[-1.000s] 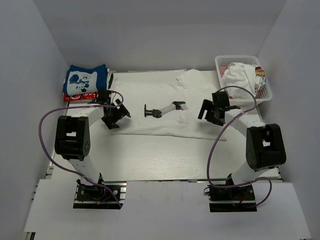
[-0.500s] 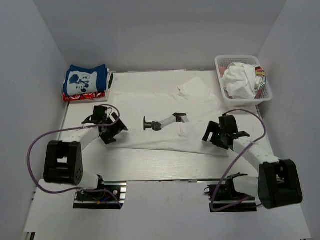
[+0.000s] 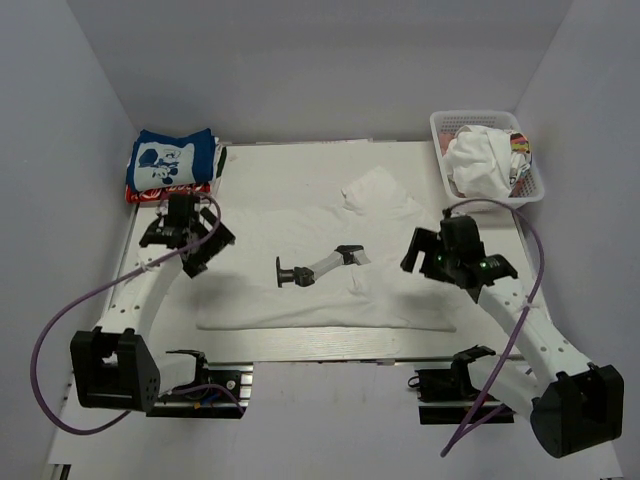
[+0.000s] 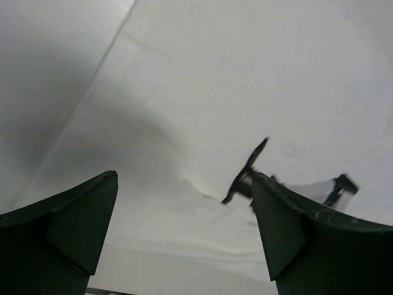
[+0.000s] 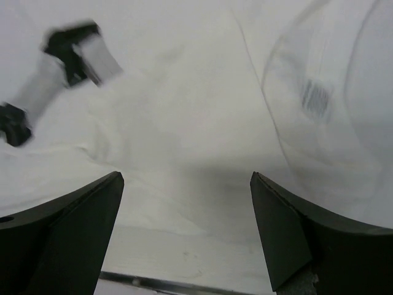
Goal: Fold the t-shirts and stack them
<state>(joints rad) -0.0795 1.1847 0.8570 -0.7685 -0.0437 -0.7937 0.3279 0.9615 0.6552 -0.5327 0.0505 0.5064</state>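
The white t-shirt [image 3: 300, 225] is to be folded frontward next. My left gripper should grab its back corner nearest the folded blue tee for that.
A large white t-shirt [image 3: 300, 225] with a black-and-white print lies spread over the middle of the table, with a sleeve pointing to the back [image 3: 380, 192] and its collar at the right. My left gripper [image 3: 192, 246] hovers open over the shirt's left edge. The left wrist view [image 4: 183, 178] shows white cloth [image 4: 215, 92] and part of the shirt's black-and-white print between its fingers. My right gripper [image 3: 424, 256] hovers open over the shirt's right side. The right wrist view [image 5: 185, 177] shows cloth [image 5: 184, 123] and the collar label [image 5: 316, 98]. A folded blue tee with white print [image 3: 172, 160] lies on a red patterned one [image 3: 158, 193] at the back left.
A black-and-white print [image 3: 315, 267] is on the shirt's middle and also shows in the left wrist view [image 4: 245, 178]. A white basket [image 3: 440, 135] at the back right holds crumpled white tees [image 3: 478, 160], one with colourful print [image 3: 520, 146]. White walls enclose the table.
The white shirt has slid toward the near edge, its black-and-white print moving with it. Both arms swung out and now stand over the shirt's left and right sides.
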